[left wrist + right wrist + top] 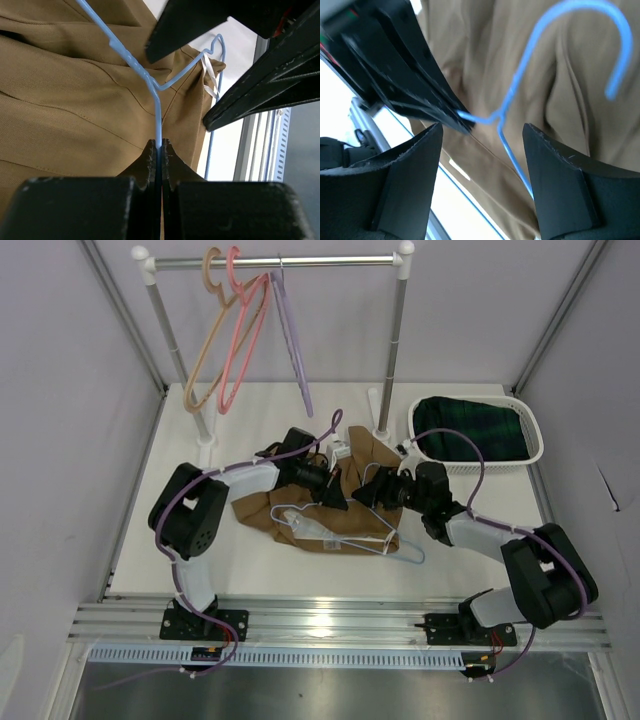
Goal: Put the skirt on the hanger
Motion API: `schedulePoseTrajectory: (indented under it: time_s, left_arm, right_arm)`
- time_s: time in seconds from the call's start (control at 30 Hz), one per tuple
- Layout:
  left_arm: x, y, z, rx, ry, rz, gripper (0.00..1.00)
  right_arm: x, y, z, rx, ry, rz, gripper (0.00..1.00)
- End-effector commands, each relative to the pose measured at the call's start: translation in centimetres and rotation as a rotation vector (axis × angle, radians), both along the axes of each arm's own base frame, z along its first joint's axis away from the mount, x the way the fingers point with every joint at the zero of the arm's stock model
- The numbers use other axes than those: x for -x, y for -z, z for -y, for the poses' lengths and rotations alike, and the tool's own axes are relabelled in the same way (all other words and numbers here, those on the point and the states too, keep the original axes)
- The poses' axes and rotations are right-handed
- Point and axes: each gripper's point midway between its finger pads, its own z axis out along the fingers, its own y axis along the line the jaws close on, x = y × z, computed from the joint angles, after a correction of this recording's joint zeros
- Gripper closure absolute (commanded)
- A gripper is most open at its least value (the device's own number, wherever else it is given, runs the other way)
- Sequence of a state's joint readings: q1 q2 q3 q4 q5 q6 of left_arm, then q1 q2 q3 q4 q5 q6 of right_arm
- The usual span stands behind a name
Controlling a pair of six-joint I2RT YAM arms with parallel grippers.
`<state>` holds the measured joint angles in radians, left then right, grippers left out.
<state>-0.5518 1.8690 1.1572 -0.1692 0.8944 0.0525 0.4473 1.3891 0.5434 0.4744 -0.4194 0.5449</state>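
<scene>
The robot's right gripper should next grab the hanger by its neck below the hook, so the hanger's arms stay free to take the skirt (262,512).
The tan-brown skirt (262,512) lies crumpled on the table between the two arms. On top of it rests the thin pale blue hanger (412,554). In the left wrist view my left gripper (159,145) is shut on the hanger's wire (134,62) just below the junction of its arms, over the skirt (65,100). My right gripper (482,135) stands open with the hanger's neck (506,142) between its jaws but untouched. The hook (620,30) curves over the skirt (570,110). From above, the left gripper (338,502) and right gripper (358,494) nearly meet tip to tip.
A rack (275,260) at the back holds tan, pink and lavender hangers (235,335). A white basket (528,455) with dark green plaid cloth (470,428) stands at the back right. A white foot supports the rack's right post.
</scene>
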Motion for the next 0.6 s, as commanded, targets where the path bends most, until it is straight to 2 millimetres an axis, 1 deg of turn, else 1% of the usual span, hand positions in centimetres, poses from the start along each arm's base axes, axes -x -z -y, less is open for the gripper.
schedulePoseTrajectory:
  time_s: [0.0,0.03,0.07,0.2,0.3,0.4,0.47,0.57]
  left_arm:
    - [-0.5,-2.8,0.8,0.061,0.004,0.106,1.00]
    - [-0.6,-3.2,0.8,0.064,-0.001,0.121,1.00]
    - [-0.7,-3.3,0.8,0.064,-0.005,0.132,1.00]
    - [-1.4,-4.3,0.8,0.077,-0.039,0.187,1.00]
    - [-1.3,-4.8,0.9,0.089,-0.049,0.196,1.00]
    - [-1.7,-5.7,1.3,0.113,-0.053,0.232,1.00]
    - [-1.6,-5.8,1.5,0.115,-0.048,0.234,1.00]
    - [-1.7,-5.6,1.6,0.112,-0.051,0.242,1.00]
  right_arm:
    - [-1.9,-3.0,-1.9,-0.087,-0.053,0.086,0.30]
    - [-2.1,-3.1,-2.2,-0.094,-0.058,0.082,0.31]
    - [-2.2,-2.5,-2.3,-0.094,-0.058,0.061,0.32]
    - [-1.8,-1.8,-2.3,-0.097,-0.066,0.044,0.33]
    - [-1.6,-1.5,-2.2,-0.097,-0.065,0.038,0.34]
    - [-1.3,-1.3,-2.3,-0.109,-0.080,0.036,0.35]
    - [-1.1,-1.7,-2.6,-0.127,-0.099,0.044,0.35]
    - [-0.9,-1.9,-2.9,-0.146,-0.117,0.041,0.38]
